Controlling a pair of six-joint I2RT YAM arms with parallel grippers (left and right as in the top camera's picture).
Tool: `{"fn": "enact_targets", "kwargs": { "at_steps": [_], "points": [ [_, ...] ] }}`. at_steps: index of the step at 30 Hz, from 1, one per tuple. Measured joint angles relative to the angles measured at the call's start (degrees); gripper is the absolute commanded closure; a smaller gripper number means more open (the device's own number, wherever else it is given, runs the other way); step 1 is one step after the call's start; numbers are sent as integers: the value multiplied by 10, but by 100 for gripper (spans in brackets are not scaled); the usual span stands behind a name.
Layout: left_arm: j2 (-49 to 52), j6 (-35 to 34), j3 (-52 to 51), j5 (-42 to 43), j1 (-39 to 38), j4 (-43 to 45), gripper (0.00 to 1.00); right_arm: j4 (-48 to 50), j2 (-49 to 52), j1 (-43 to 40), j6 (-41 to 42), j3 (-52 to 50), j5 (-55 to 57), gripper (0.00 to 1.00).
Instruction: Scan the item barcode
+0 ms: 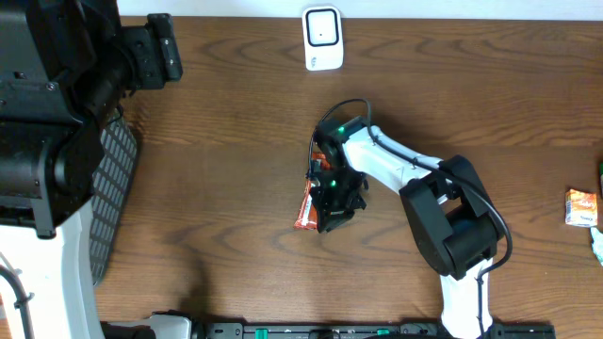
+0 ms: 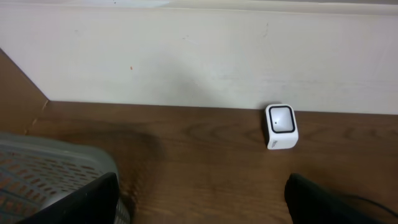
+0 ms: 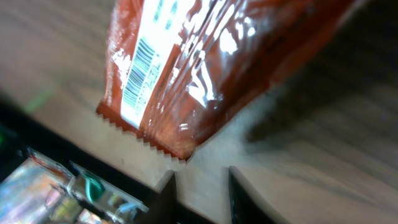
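Note:
The robot's right gripper should next pinch the orange snack packet (image 1: 304,209) across its width, toward the packet's end away from the barcode, so that the barcode stays uncovered and can be scanned.
The item is an orange foil snack packet (image 3: 205,68) lying on the wooden table, with a white label and barcode (image 3: 142,71) facing up. In the overhead view the packet (image 1: 304,209) pokes out left of my right gripper (image 1: 332,212). In the right wrist view that gripper (image 3: 202,186) is open by a narrow gap, with bare table between its fingertips and the packet's serrated edge just beyond them. The white barcode scanner (image 1: 321,38) stands at the table's far edge by the wall, also seen in the left wrist view (image 2: 281,126). My left gripper (image 2: 202,202) is wide open and holds nothing.
A grey mesh basket (image 1: 113,179) sits at the left under the left arm; its rim (image 2: 37,174) shows beside the left finger. A small orange-and-white box (image 1: 581,207) lies at the right edge. A white wall backs the table.

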Motion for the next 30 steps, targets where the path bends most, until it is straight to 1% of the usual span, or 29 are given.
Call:
{"fn": "enact_targets", "kwargs": {
  "at_steps": [2,5,6,12,15,26,28,30],
  "points": [
    [0,0,0,0,0,0,15,-4,0,-6,-1,14,-2,48],
    [0,0,0,0,0,0,15,-2,0,-20,3,38,-5,7],
    [0,0,0,0,0,0,15,6,0,-24,3,43,-4,2],
    [0,0,0,0,0,0,15,91,0,-44,40,49,24,1],
    [0,0,0,0,0,0,15,100,0,-47,63,49,37,1],
    [0,0,0,0,0,0,15,132,0,-43,109,49,58,1],
    [0,0,0,0,0,0,15,133,2,-42,116,49,60,2],
    [0,0,0,0,0,0,15,131,6,-42,127,54,62,11]
  ]
}}
